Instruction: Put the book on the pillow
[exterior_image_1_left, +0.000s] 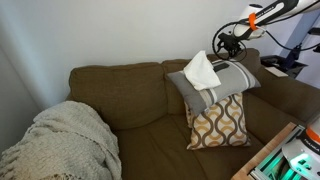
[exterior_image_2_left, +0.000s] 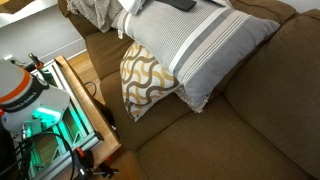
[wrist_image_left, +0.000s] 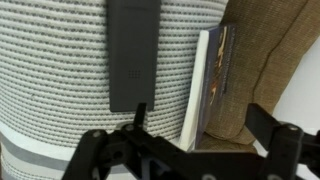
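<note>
The top edge of the book sits below my gripper and farther outward, not yet between its fingers, so my gripper should move about 8 cm outward and lower about 6 cm before it closes on the book.
The book (wrist_image_left: 208, 85) has a white cover and a dark picture side. It stands on its edge against the side of the grey striped pillow (wrist_image_left: 60, 90), between the pillow and the brown couch back. In an exterior view a white cloth (exterior_image_1_left: 203, 70) sticks up at the pillow's (exterior_image_1_left: 232, 78) left end. The pillow also shows in an exterior view (exterior_image_2_left: 205, 45). My gripper (wrist_image_left: 185, 150) is open and empty, its fingers spread above the book, not yet on either side of it. In an exterior view the gripper (exterior_image_1_left: 228, 42) hangs just above the pillow.
A black remote-like bar (wrist_image_left: 135, 50) lies on the striped pillow. A patterned pillow (exterior_image_1_left: 220, 122) sits under it. A knitted blanket (exterior_image_1_left: 65, 140) covers the couch's other end. A wooden table with lit equipment (exterior_image_2_left: 70, 110) stands in front of the couch.
</note>
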